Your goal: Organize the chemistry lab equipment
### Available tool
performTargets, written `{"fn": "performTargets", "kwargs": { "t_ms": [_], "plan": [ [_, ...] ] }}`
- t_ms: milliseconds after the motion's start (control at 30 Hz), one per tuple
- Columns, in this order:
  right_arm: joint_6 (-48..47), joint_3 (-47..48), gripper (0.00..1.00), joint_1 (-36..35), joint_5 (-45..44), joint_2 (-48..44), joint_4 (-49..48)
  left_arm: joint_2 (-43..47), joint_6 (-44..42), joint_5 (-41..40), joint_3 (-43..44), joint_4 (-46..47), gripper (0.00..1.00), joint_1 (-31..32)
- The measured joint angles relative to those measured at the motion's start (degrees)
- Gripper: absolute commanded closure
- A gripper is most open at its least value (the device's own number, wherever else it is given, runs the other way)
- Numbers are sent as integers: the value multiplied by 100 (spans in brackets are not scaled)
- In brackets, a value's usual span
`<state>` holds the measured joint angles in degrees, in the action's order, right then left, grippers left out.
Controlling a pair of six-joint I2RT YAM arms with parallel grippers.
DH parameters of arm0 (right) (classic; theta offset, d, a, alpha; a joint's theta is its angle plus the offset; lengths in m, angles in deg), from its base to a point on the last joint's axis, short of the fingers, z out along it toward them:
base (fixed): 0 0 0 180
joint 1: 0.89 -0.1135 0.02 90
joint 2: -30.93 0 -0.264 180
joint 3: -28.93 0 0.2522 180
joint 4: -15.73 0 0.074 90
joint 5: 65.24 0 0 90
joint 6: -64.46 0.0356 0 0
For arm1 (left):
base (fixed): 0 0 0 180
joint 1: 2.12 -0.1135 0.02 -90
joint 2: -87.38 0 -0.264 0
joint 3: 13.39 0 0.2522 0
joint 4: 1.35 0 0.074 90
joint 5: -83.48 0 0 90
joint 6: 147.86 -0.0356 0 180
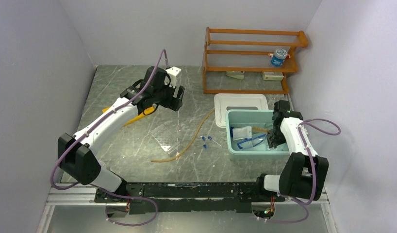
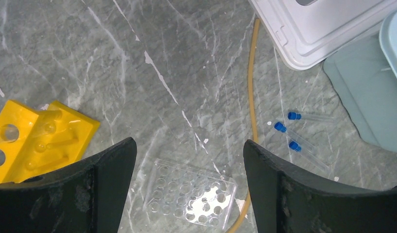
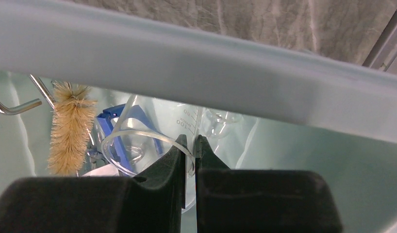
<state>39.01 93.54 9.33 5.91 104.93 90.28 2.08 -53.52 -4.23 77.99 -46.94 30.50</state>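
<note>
The clear beaker [image 3: 187,119] rests lower than the tub's rim, beside the brush on the tub's bottom, so it is now time for my right gripper to release it.
My left gripper [image 1: 173,99] [image 2: 189,145] is open and empty, held above the table over the clear tray [image 2: 189,198] [image 1: 166,143]. The yellow holed rack [image 2: 41,138] [image 1: 136,118] lies to its left. The long tan rubber tube [image 2: 254,97] [image 1: 196,133] and three tiny blue-capped tubes [image 2: 293,131] [image 1: 206,141] lie to its right. My right gripper [image 1: 273,141] [image 3: 191,143] is inside the pale teal tub [image 1: 250,112], shut on the rim of a clear beaker [image 3: 187,119]. The blue-framed goggles [image 1: 250,141] [image 3: 111,126] and white packet [image 1: 241,132] lie in the tub.
A tan bristle brush [image 3: 70,131] and bent metal wire [image 3: 17,107] lie in the tub beside the beaker. The tub's white lid [image 1: 221,104] lies behind it. The orange wooden shelf [image 1: 250,58] stands at the back right with a small pale-lidded blue jar [image 1: 279,56].
</note>
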Motion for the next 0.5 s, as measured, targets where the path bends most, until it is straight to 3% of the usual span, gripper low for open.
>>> {"fn": "performTargets", "kwargs": {
  "t_ms": [233, 400, 500],
  "plan": [
    [-13, -177, 79, 33, 46, 68, -376, 0, -28, -81, 0, 0, 16, 11],
    [4, -378, 59, 35, 52, 50, -542, 0, -31, -98, 0, -2, 16, 11],
    [42, -415, 54, 37, -15, -57, -562, 0, -31, -105, 0, -4, 16, 11]
  ]
}}
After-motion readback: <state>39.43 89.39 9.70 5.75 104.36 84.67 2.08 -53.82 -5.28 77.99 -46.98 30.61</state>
